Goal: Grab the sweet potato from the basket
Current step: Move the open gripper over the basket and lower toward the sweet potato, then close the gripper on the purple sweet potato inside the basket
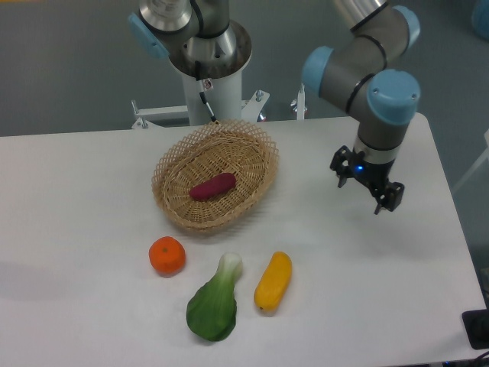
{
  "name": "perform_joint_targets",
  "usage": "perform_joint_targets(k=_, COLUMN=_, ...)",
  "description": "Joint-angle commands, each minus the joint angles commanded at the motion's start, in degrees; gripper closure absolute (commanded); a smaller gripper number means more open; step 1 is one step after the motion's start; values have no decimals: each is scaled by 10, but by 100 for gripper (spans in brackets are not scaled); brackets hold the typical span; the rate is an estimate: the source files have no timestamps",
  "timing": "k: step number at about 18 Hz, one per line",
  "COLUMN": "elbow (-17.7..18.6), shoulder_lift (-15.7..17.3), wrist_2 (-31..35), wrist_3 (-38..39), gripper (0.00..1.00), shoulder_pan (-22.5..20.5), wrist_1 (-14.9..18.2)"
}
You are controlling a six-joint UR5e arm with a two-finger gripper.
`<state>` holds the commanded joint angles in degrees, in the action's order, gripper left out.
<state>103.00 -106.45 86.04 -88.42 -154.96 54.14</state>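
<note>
The sweet potato should be lifted out of the wicker basket, so next my gripper will pick it up by its middle.
The sweet potato, small and magenta-maroon, lies in the middle of the tan wicker basket at the table's centre back. My gripper hangs above the table well to the right of the basket, apart from it. Its dark fingers are spread and hold nothing.
In front of the basket lie a round orange fruit, a green leafy bok choy and a yellow oblong vegetable. The arm's base stands behind the basket. The table's right edge is near the gripper.
</note>
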Motion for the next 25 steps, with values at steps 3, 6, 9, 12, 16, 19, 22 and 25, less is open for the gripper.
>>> perform_joint_targets(k=3, elbow=40, shoulder_lift=34, wrist_2=1, wrist_3=9, gripper=0, shoulder_pan=15, wrist_1=0)
perform_joint_targets(k=6, elbow=75, shoulder_lift=69, wrist_2=-1, wrist_3=52, gripper=0, shoulder_pan=47, wrist_1=1)
perform_joint_targets(k=9, elbow=95, shoulder_lift=78, wrist_2=-2, wrist_3=107, gripper=0, shoulder_pan=88, wrist_1=1)
perform_joint_targets(k=12, elbow=119, shoulder_lift=80, wrist_2=-2, wrist_3=134, gripper=0, shoulder_pan=124, wrist_1=0)
perform_joint_targets(k=16, elbow=179, shoulder_lift=108, wrist_2=-2, wrist_3=138, gripper=0, shoulder_pan=155, wrist_1=-1)
perform_joint_targets(k=19, elbow=215, shoulder_lift=120, wrist_2=-2, wrist_3=156, gripper=0, shoulder_pan=174, wrist_1=-2)
perform_joint_targets(k=22, elbow=218, shoulder_lift=106, wrist_2=-1, wrist_3=179, gripper=0, shoulder_pan=190, wrist_1=-3)
perform_joint_targets(k=25, elbow=217, shoulder_lift=86, wrist_2=-2, wrist_3=199, gripper=0, shoulder_pan=200, wrist_1=-4)
